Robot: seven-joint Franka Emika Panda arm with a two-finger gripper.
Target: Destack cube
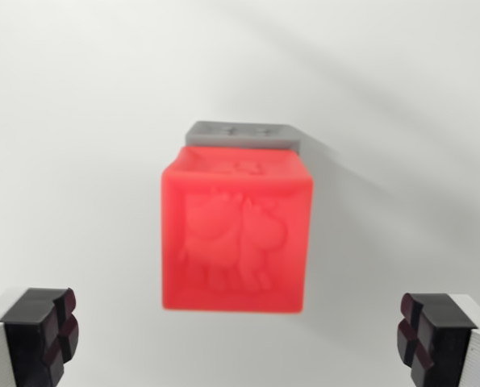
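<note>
My gripper grabs the red cube's opposite sides on either side of the embossed animal next, to destack the cubes.
A red cube with an embossed animal figure on its facing side fills the middle of the wrist view. It rests on a grey cube, of which only a strip shows past the red cube's upper edge. My gripper is open, its black fingertips at the bottom left and bottom right corners. The fingers stand wide apart, below the red cube in the picture, and do not touch it. The picture is slightly blurred.
The cubes stand on a plain white surface. A soft shadow falls to the wrist view's right of the stack.
</note>
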